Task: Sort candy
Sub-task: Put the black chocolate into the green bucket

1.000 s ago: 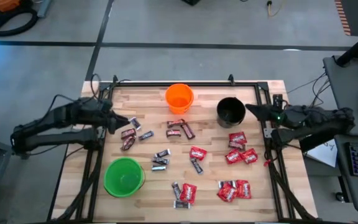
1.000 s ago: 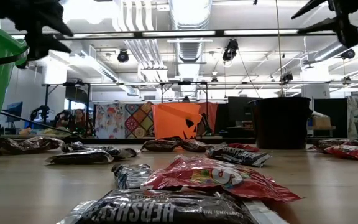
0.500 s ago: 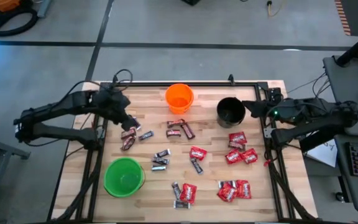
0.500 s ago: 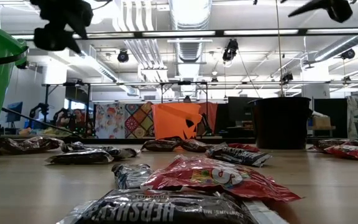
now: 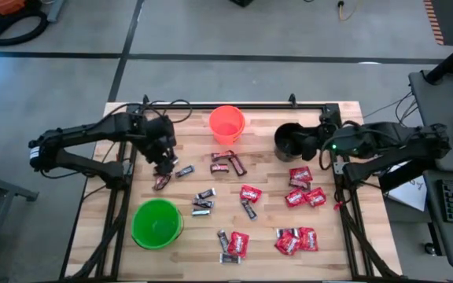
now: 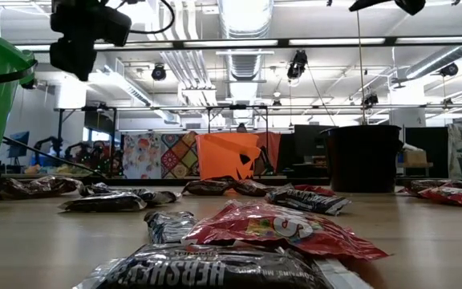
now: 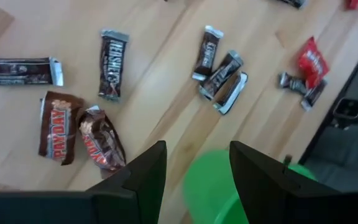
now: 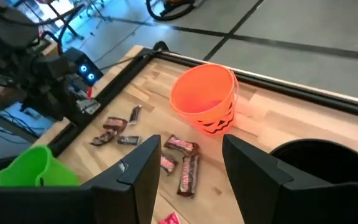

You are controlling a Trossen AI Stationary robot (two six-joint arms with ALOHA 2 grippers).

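Note:
Next, my left gripper takes hold of the dark mini bar by its wrapper's middle (image 5: 184, 170), to sort the bar into the green cup (image 5: 156, 223).
Candy lies scattered on the wooden table: red packets (image 5: 299, 174), dark mini bars (image 5: 203, 203) and reddish-brown bars (image 5: 162, 178). My left gripper (image 5: 163, 159) hangs open above the left-hand cluster. In its wrist view its fingers (image 7: 194, 180) frame part of the green cup beside two reddish-brown bars (image 7: 79, 132), with a dark bar (image 7: 112, 64) further on. My right gripper (image 5: 299, 143) is open and hovers over the black cup (image 5: 288, 140); its wrist view looks past that cup (image 8: 319, 158) to the orange cup (image 8: 204, 96). Neither gripper holds anything.
The orange cup (image 5: 226, 123) and black cup stand near the far edge, and the green cup (image 5: 157, 223) stands near the left front. A black metal frame (image 5: 234, 108) runs along the far edge and both sides. Bare wood shows between the candy clusters.
My left gripper has swung from the table's left edge toward the right, over the left candy cluster, and has tipped to point down. My right gripper has moved left from the right edge until it stands over the black cup. No candy has moved.

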